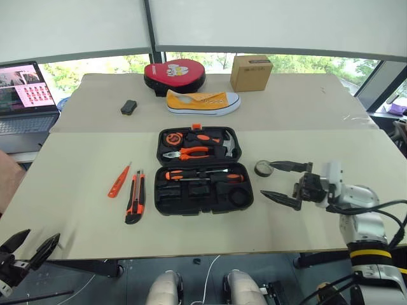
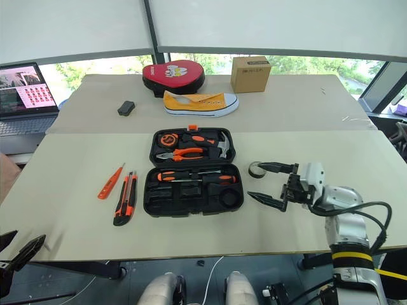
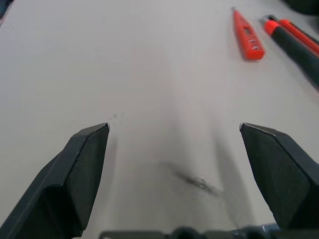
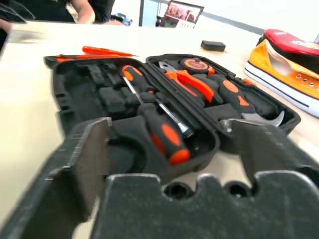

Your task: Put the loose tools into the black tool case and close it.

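The left gripper picks up the orange tester screwdriver by its broad handle end (image 1: 116,189) next. The screwdriver tapers to a bare, pointed metal tip (image 1: 130,164).
The black tool case (image 1: 170,198) lies open mid-table. Its far half holds pliers, a hammer and a tape measure. Two orange-and-black screwdrivers (image 1: 203,174) lie in the near half, also seen in the right wrist view as the screwdrivers (image 4: 164,133). Left of the case lie the orange tester screwdriver (image 1: 119,180) and the utility knife (image 1: 134,197). The small dark tape roll (image 1: 262,168) sits just right of the case. My right gripper (image 1: 269,180) is open and empty, one fingertip close beside the roll. My left gripper (image 1: 39,236) hangs open at the table's near left edge.
A yellow shoe (image 1: 203,102), a round red-and-black pad (image 1: 174,75), a cardboard box (image 1: 250,72) and a small black object (image 1: 129,107) sit at the back of the table (image 1: 318,127). A laptop (image 1: 25,95) stands at the far left.
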Robot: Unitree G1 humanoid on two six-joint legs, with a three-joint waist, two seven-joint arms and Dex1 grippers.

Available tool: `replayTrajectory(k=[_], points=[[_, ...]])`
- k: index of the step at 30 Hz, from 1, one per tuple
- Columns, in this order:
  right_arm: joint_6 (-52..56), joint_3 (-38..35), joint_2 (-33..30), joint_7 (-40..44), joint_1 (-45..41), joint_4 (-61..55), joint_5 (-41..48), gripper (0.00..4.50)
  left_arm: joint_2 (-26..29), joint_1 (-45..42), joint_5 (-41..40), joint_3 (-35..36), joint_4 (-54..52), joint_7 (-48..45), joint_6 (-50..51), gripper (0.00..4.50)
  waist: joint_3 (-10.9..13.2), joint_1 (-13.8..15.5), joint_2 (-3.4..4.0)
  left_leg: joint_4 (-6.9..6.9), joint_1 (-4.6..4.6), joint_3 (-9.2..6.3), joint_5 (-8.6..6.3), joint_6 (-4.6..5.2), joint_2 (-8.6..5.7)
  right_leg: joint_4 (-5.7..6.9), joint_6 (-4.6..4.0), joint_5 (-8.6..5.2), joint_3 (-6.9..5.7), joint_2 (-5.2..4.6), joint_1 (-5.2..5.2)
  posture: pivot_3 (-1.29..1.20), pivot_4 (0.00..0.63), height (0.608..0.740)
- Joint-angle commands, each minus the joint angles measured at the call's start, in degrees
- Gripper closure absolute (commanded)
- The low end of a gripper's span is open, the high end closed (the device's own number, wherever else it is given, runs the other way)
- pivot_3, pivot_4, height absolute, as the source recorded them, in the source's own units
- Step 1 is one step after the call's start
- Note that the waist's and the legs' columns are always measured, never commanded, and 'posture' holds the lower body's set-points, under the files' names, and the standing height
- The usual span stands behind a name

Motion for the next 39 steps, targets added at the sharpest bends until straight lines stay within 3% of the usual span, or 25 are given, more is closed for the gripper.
replayTrajectory(k=[1,4,9,15,21,24,26,27,34,39], points=[[0.3,-3.2,-1.3,-1.4,-0.7,-4.5,3.0,0.06,5.6,-5.1,-1.5,-3.1,-6.5,1.7,6.9,0.00,0.0,0.2,-0.05,0.00,0.01,0.00,0.00,0.00,0.00,0.01,0.00,0.00,0.00,0.03,0.01,0.00,0.150,0.740],[5.7,-1.4,-1.5,-1.9,-1.2,-11.5,5.3,0.06,10.9,-12.6,-2.7,-7.9,-9.0,4.6,15.9,0.00,0.0,0.8,-0.03,0.01,-0.03,-0.02,0.08,0.00,-0.02,0.10,0.01,0.00,-0.07,0.05,-0.01,0.00,0.150,0.740],[11.2,1.7,-1.4,-3.7,-3.1,-17.5,5.2,0.06,14.6,-25.3,-2.3,-17.3,-8.2,7.9,26.0,0.00,0.0,0.4,-0.04,0.00,-0.01,-0.01,0.16,-0.02,-0.01,0.14,0.04,0.02,-0.02,0.12,0.01,0.00,0.150,0.740],[14.3,5.1,-1.4,-4.2,-4.3,-20.7,4.6,0.06,13.3,-38.5,7.5,-29.6,2.2,12.4,26.8,0.00,0.1,0.0,-0.10,-0.03,-0.11,-0.03,0.16,-0.02,-0.01,0.11,0.08,0.01,0.02,0.37,-0.09,0.00,0.150,0.740],[15.4,4.8,-1.8,-5.3,-4.7,-22.2,4.7,0.06,10.6,-43.0,9.6,-34.0,6.0,10.2,26.2,0.00,0.1,0.4,-0.11,-0.02,-0.12,-0.04,0.17,-0.04,0.01,0.12,0.08,0.01,0.05,0.39,-0.09,0.00,0.150,0.740],[15.4,4.6,-2.2,-5.6,-4.8,-22.3,4.5,0.00,9.1,-44.4,10.8,-35.1,7.6,9.7,25.5,0.58,0.1,1.0,-0.10,0.01,-0.09,-0.05,0.17,-0.04,-0.02,0.15,0.08,0.01,0.04,0.34,-0.05,0.00,0.150,0.740],[15.2,4.7,-2.4,-5.6,-4.8,-22.3,4.2,0.00,8.2,-45.1,11.4,-35.2,8.7,9.7,24.9,1.42,0.1,1.4,-0.11,0.04,-0.08,-0.05,0.18,-0.04,-0.04,0.14,0.08,0.02,0.04,0.31,-0.03,0.00,0.150,0.740],[15.1,4.7,-2.5,-5.7,-4.8,-22.2,4.1,0.00,8.0,-45.2,11.4,-35.1,9.0,9.4,25.0,1.60,0.1,1.5,-0.11,0.05,-0.09,-0.05,0.18,-0.04,-0.05,0.14,0.09,0.02,0.04,0.31,-0.02,0.00,0.150,0.740],[14.9,4.9,-2.9,-5.2,-4.2,-22.3,3.9,0.00,7.4,-44.7,11.5,-33.2,8.2,7.4,22.0,4.03,0.1,1.5,-0.11,0.08,-0.10,-0.05,0.18,-0.03,-0.05,0.14,0.10,0.02,0.04,0.31,-0.02,0.00,0.150,0.740],[15.3,3.9,-4.2,-4.9,-3.0,-23.0,4.4,0.00,10.7,-43.3,11.9,-27.4,8.6,-1.7,6.0,4.02,0.2,1.4,-0.24,0.07,-0.15,-0.06,0.18,-0.03,-0.01,0.13,0.09,0.02,0.01,0.34,-0.06,0.00,0.150,0.740]])
